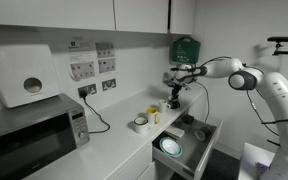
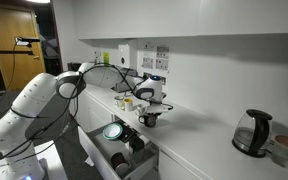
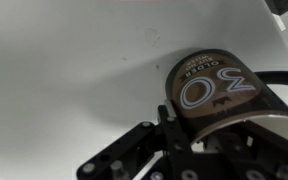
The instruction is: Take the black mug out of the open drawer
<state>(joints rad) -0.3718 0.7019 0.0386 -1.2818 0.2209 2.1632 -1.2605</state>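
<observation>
The black mug [image 1: 172, 104] is low over a flat, empty patch in my gripper and would end on the white worktop, so it is now time to release.
My gripper [image 3: 216, 125] is shut on the black mug [image 3: 216, 88], a dark mug with a pale "30" print that fills the right of the wrist view above the white worktop. In both exterior views the gripper [image 1: 174, 90] [image 2: 151, 104] holds the mug [image 1: 172, 104] [image 2: 149, 118] low over the counter, behind the open drawer [image 1: 202, 143] [image 2: 104, 158]. Whether the mug touches the counter I cannot tell. The drawer, with grey sides, stands pulled out below the counter edge.
In the drawer lie a round pale bowl [image 1: 171, 147] [image 2: 112, 131] and dark items [image 2: 134, 141]. On the counter stand a white cup with a yellow inside [image 1: 152, 116], another cup [image 1: 141, 123], a microwave [image 1: 29, 135] and a kettle [image 2: 252, 133]. Wall sockets [image 1: 87, 91] sit behind.
</observation>
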